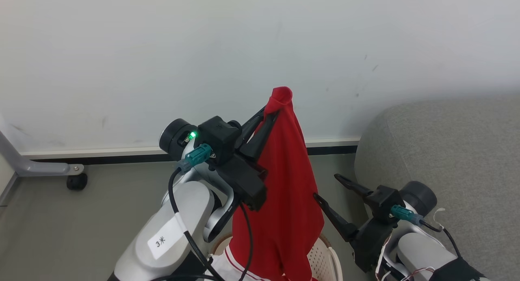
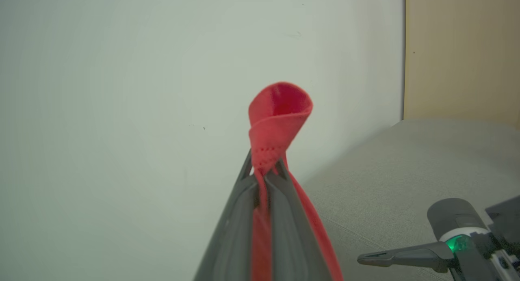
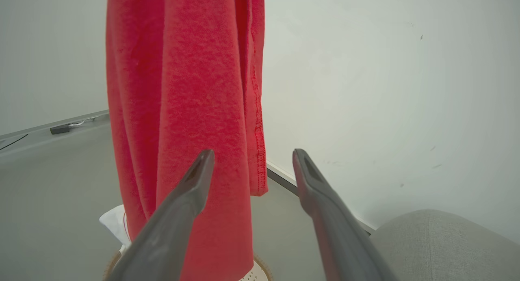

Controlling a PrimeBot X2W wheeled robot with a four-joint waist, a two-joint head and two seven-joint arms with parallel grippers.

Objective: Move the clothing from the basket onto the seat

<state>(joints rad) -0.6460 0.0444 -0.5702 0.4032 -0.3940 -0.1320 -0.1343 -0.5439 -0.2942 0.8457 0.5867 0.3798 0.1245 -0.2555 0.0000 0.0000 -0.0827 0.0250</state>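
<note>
The red clothing should be grabbed next by its hanging lower edge (image 1: 312, 222) with my right gripper. Then it can be carried over onto the seat (image 1: 447, 151).
The red clothing (image 1: 284, 183) hangs in a long drape from my left gripper (image 1: 269, 112), which is shut on its top fold, held high in front of the wall. In the left wrist view the two fingers of the left gripper (image 2: 265, 172) pinch the clothing (image 2: 280, 110), with a loop of it standing above the tips. Its lower end reaches down into the basket (image 1: 325, 258) at the bottom edge. My right gripper (image 1: 327, 186) is open just right of the hanging cloth, not touching it. The right wrist view shows the right gripper (image 3: 252, 154) open before the clothing (image 3: 183, 90). The grey seat (image 1: 447, 151) lies to the right.
A pale wall with a dark baseboard (image 1: 122, 157) runs behind. A grey frame leg with a black caster (image 1: 76, 180) stands on the floor at the left. A red and white garment (image 1: 227, 264) lies in the basket. A tan panel (image 2: 459, 49) rises behind the seat (image 2: 406, 163).
</note>
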